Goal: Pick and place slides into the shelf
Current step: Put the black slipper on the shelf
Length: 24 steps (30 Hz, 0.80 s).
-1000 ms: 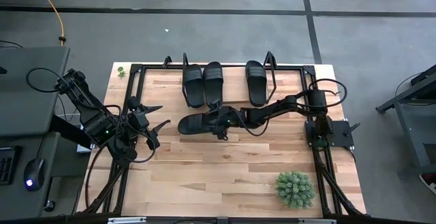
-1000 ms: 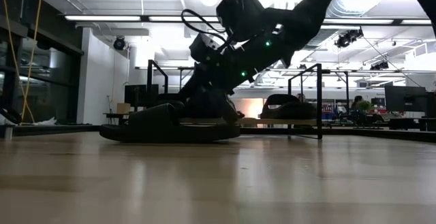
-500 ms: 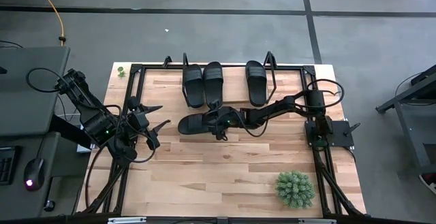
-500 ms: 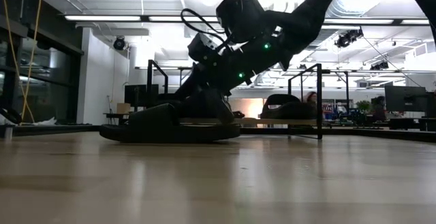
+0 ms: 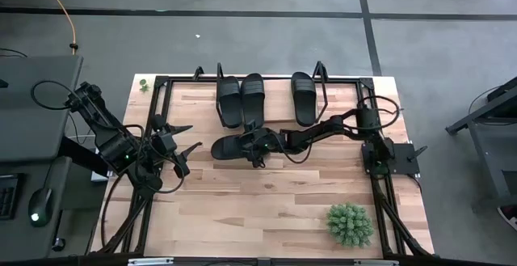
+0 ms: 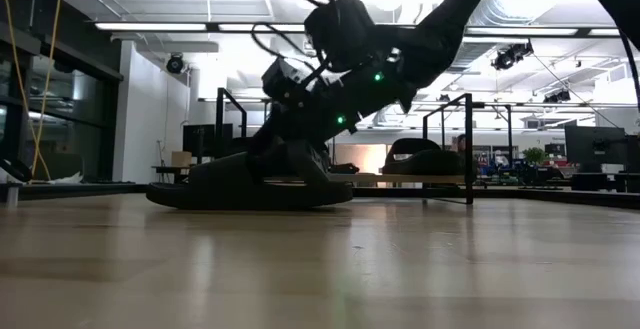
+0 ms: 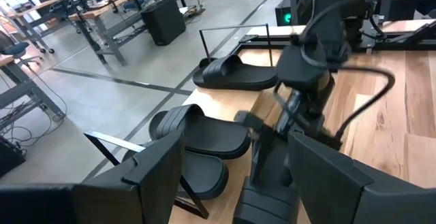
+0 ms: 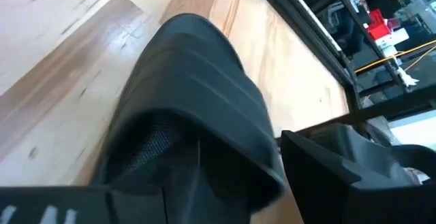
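Note:
My right gripper should next grab the fourth slide by its wide strap (image 5: 245,142) to put it into the shelf (image 5: 275,88) beside the others.
Three black slides lie sole-down side by side on the shelf (image 5: 275,88) at the table's far edge: two together (image 5: 229,101) (image 5: 253,96) and one apart (image 5: 304,98). A fourth slide (image 5: 229,147) lies sole-down on the tabletop, lengthwise left to right. My right gripper (image 5: 257,145) is low over it, open, with the wide strap (image 8: 191,81) between its fingers. My left gripper (image 5: 182,141) waits open near the table's left edge, clear of everything. My right gripper comes at the fourth slide slanting down from the table's right, along its length, with a finger (image 8: 340,169) beside the strap. Whether the fingers touch the slide I cannot tell. The slide rests flat on the tabletop (image 6: 250,191).
A green potted plant (image 5: 350,224) stands near the table's near right corner. A small green thing (image 5: 143,84) sits at the far left corner. Black tube uprights (image 5: 321,70) rise from the shelf. Bare wood shows between the two arms and the near edge.
My right gripper has moved a little toward the table's left along the fourth slide and has dropped lower over it. The slide has stayed where it was.

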Available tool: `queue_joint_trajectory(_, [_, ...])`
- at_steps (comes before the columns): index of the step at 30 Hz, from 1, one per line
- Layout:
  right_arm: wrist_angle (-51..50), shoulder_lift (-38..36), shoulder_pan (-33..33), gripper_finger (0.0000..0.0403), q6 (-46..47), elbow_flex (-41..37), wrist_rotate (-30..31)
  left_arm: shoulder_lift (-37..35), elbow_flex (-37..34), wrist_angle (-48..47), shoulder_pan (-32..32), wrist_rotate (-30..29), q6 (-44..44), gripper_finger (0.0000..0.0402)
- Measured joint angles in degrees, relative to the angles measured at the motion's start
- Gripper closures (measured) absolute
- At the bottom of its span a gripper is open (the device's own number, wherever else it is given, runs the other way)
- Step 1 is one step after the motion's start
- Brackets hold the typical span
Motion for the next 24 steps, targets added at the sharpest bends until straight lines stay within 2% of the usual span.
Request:
queue_joint_trajectory(6, [0.04,3.36,0.04,0.0205,2.23,3.82,-0.22,0.01,0.02,0.00,-0.01,-0.11,0.02,0.0156])
queue_joint_trajectory(14, [-2.68,3.55,0.56,0.0215,4.50,5.79,1.78,-0.01,0.02,-0.07,-0.01,0.18,0.01,0.0156])
queue_joint_trajectory(18, [-2.89,3.55,0.66,0.0243,4.52,5.80,1.32,0.00,0.02,-0.07,-0.02,0.19,0.02,0.0156])
queue_joint_trajectory(24, [-2.96,3.55,0.63,0.0310,4.52,5.80,1.35,0.00,0.02,-0.09,0.00,0.21,0.02,0.0156])
